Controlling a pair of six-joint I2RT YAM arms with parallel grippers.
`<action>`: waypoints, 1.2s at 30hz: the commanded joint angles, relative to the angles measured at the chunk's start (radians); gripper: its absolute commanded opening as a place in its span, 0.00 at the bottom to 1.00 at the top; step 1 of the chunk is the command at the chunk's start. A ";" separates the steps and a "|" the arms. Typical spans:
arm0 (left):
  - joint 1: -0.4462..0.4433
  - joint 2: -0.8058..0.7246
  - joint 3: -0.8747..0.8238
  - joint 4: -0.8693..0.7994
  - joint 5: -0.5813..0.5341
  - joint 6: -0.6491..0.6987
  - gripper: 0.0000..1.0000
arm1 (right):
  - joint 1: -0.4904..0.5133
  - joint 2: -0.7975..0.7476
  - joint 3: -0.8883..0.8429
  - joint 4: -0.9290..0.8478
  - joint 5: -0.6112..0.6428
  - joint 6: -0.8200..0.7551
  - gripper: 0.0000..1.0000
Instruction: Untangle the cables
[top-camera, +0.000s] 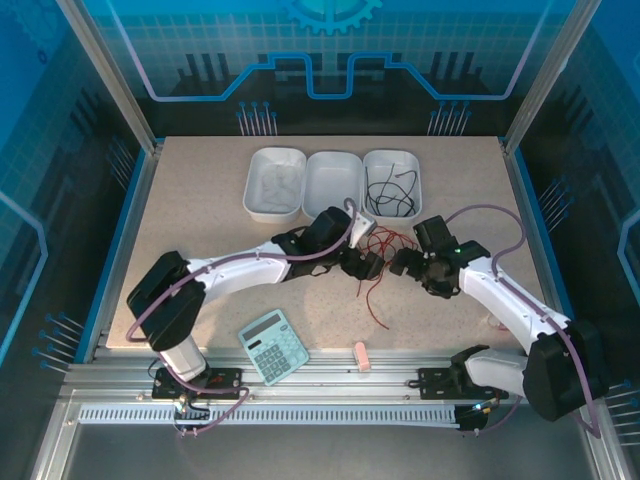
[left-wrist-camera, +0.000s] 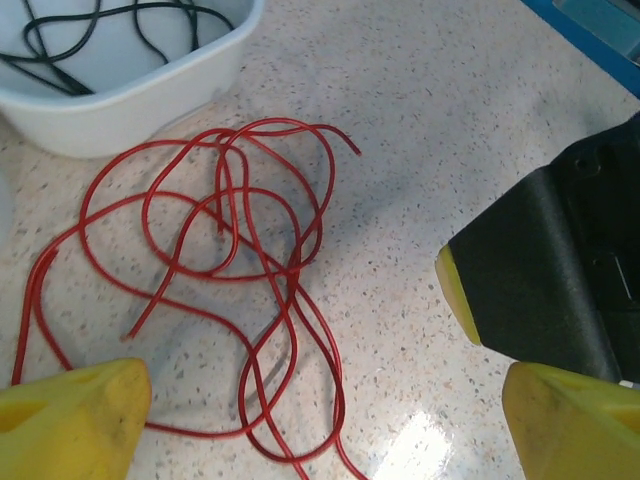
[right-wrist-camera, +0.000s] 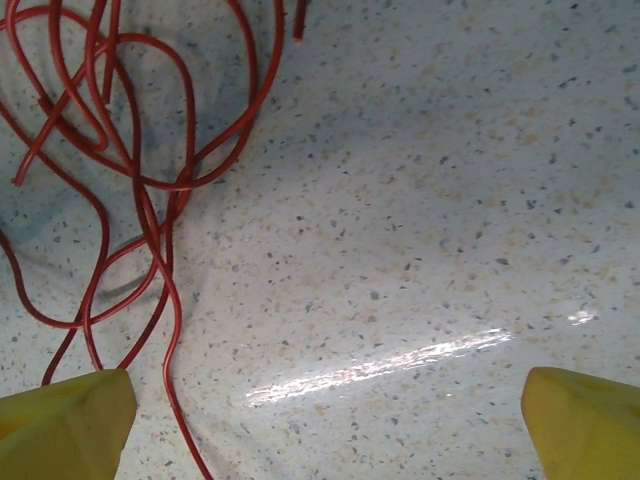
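Observation:
The tangle of red cables (top-camera: 377, 243) has a loop. My left gripper should grab it there next, which leaves other parts of the tangle for my right gripper.
A red cable (top-camera: 377, 243) lies in loose tangled loops on the speckled table (top-camera: 200, 200), one end trailing toward the front. In the left wrist view the red cable (left-wrist-camera: 230, 250) has a loop running between the yellow fingertips (left-wrist-camera: 75, 420) of my left gripper (left-wrist-camera: 325, 430), which hovers open just above it. My right gripper (right-wrist-camera: 325, 425) is open over bare table, with the red cable (right-wrist-camera: 130, 170) at its left finger. From above, the left gripper (top-camera: 368, 265) and right gripper (top-camera: 402, 264) face each other closely. A black cable (top-camera: 392, 187) and a white cable (top-camera: 274, 186) lie in separate trays.
Three white trays stand in a row at the back: left tray (top-camera: 250, 200), middle tray (top-camera: 333, 205), right tray (top-camera: 418, 200). The right tray's wall (left-wrist-camera: 120, 110) is near the red loops. A teal calculator (top-camera: 273, 346) and a small pink object (top-camera: 362, 357) lie at the front edge.

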 joint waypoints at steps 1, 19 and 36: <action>-0.002 0.051 0.098 -0.198 0.066 0.167 0.85 | -0.034 -0.030 0.017 -0.052 -0.007 -0.020 1.00; -0.035 0.273 0.326 -0.508 0.085 0.369 0.60 | -0.112 -0.102 -0.018 -0.054 -0.037 -0.030 1.00; -0.053 0.296 0.354 -0.487 -0.035 0.363 0.04 | -0.112 -0.131 -0.046 -0.025 -0.050 -0.021 1.00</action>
